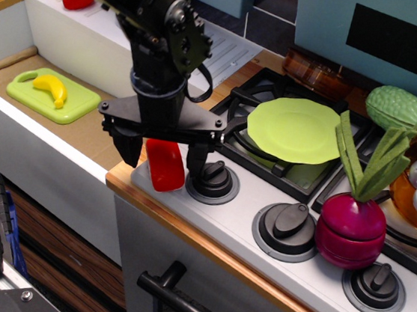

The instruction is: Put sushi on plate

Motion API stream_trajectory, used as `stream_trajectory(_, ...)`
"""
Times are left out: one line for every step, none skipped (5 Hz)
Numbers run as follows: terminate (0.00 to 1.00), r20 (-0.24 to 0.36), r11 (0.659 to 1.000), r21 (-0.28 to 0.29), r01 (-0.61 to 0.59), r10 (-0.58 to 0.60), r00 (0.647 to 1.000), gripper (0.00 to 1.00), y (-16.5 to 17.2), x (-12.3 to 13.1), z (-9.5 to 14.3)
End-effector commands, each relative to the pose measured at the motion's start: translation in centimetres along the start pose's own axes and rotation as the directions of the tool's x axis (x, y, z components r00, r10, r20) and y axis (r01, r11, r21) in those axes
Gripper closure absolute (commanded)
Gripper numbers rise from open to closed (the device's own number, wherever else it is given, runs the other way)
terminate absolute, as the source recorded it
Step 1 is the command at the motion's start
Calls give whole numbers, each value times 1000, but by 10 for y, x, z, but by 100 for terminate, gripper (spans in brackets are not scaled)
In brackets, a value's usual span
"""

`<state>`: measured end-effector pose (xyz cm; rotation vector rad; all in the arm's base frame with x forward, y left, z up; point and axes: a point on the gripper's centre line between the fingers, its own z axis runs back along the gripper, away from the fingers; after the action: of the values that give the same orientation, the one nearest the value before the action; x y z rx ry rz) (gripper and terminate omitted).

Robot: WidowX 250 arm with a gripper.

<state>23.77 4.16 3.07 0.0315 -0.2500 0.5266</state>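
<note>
I should next grab the sushi [165, 165] by its long sides with my gripper, so that I can put it on the light-green plate [294, 130].
The sushi [165, 165] is a small glossy red block lying on the front left corner of the toy stove, beside the leftmost knob [212, 180]. My gripper [162, 155] is open, its two black fingers straddling the sushi, one on its left and one on its right near the knob. The light-green round plate [294, 130] lies on the back left burner, to the right of and behind the gripper, with nothing on it.
A green cutting board [52, 94] with a banana [52, 87] lies in the sink at left. A purple beet toy [353, 221] with green leaves stands on the stove front. A green vegetable [397, 108] and an orange pot sit at the far right.
</note>
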Motion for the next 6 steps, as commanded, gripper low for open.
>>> stream_trajectory(0, 9, 1000, -2, -1, 1, 1000, 100, -2, 7, 5)
stream_trajectory(0, -8, 998, 9, 63, -63, 998, 100, -7, 10, 13)
stream_trajectory(0, 20, 978, 22, 206, -206, 978, 100, -19, 20, 34)
stream_trajectory(0, 89, 897, 20, 443, -443, 892, 100, -35, 33, 60)
stream_trajectory(0, 136, 800, 16, 600, -596, 791, 100, -64, 48, 69)
stream_trajectory(0, 171, 742, 12, 670, -662, 730, 100, -92, 63, 65)
